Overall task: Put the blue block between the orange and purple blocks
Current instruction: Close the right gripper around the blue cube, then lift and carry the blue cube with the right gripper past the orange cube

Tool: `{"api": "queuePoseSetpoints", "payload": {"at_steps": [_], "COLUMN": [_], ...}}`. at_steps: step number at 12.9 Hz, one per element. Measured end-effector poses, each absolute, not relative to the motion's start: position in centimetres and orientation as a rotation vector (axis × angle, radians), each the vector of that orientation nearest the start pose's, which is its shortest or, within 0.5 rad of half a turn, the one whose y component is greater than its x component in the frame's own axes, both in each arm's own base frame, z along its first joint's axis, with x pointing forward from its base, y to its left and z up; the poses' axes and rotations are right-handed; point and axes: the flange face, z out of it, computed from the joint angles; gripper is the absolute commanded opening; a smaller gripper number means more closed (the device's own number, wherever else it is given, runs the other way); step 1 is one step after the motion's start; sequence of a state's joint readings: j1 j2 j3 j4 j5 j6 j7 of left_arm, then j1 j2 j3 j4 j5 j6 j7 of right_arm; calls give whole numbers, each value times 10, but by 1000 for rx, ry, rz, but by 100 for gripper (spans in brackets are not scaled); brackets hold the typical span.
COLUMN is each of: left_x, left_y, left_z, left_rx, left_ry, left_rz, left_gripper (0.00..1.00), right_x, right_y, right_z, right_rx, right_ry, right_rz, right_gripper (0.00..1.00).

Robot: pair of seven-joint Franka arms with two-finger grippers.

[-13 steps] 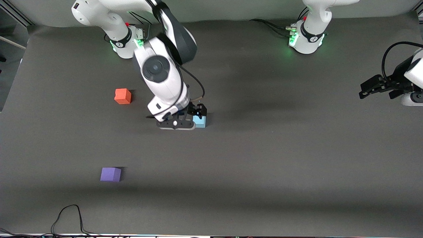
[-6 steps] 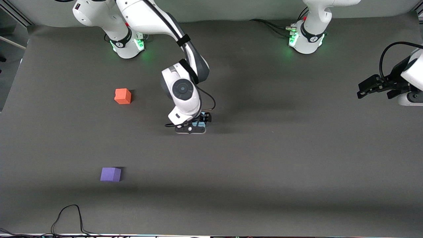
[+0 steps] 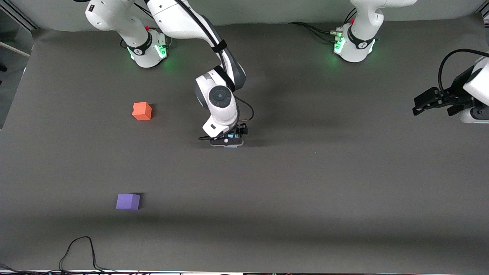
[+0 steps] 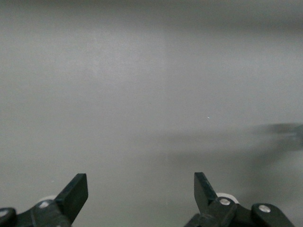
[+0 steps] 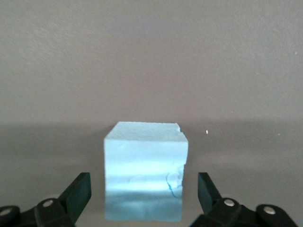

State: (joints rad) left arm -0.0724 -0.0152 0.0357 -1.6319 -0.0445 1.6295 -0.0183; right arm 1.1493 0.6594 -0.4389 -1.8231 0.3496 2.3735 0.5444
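Note:
I should grip the blue block (image 3: 232, 135) by its two opposite sides with my right gripper next. Then I can set it between the orange and purple blocks.
The blue block (image 5: 144, 170) stands on the table mat between the open fingers of my right gripper (image 5: 142, 191); neither finger touches it. In the front view the right gripper (image 3: 229, 138) is low at the table's middle and hides most of the blue block (image 3: 232, 135). The orange block (image 3: 142, 111) sits toward the right arm's end, farther from the front camera. The purple block (image 3: 128, 201) sits nearer to the camera, also toward that end. My left gripper (image 3: 433, 101) waits open and empty in the air at the left arm's end; it also shows in the left wrist view (image 4: 141, 189).
A black cable (image 3: 82, 248) lies at the table's front edge near the purple block. The dark grey mat (image 3: 324, 183) covers the table.
My right arm has lowered and shifted toward the left arm's end, bringing its gripper down around the blue block. The blocks have not moved, and the left arm has moved slightly toward the table's middle.

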Motion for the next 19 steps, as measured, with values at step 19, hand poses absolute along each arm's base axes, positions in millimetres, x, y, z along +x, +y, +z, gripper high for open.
{"api": "queuePoseSetpoints", "payload": {"at_steps": [19], "left_x": [554], "left_y": [-19], "left_z": [602], "left_rx": [-3116], "left_ry": [71], "left_rz": [9], "left_gripper": [100], "right_x": [579], "right_y": [259], "right_z": [532], "right_rx": [-2973], "right_ry": [18], "right_rz": [185], "right_gripper": [48]}}
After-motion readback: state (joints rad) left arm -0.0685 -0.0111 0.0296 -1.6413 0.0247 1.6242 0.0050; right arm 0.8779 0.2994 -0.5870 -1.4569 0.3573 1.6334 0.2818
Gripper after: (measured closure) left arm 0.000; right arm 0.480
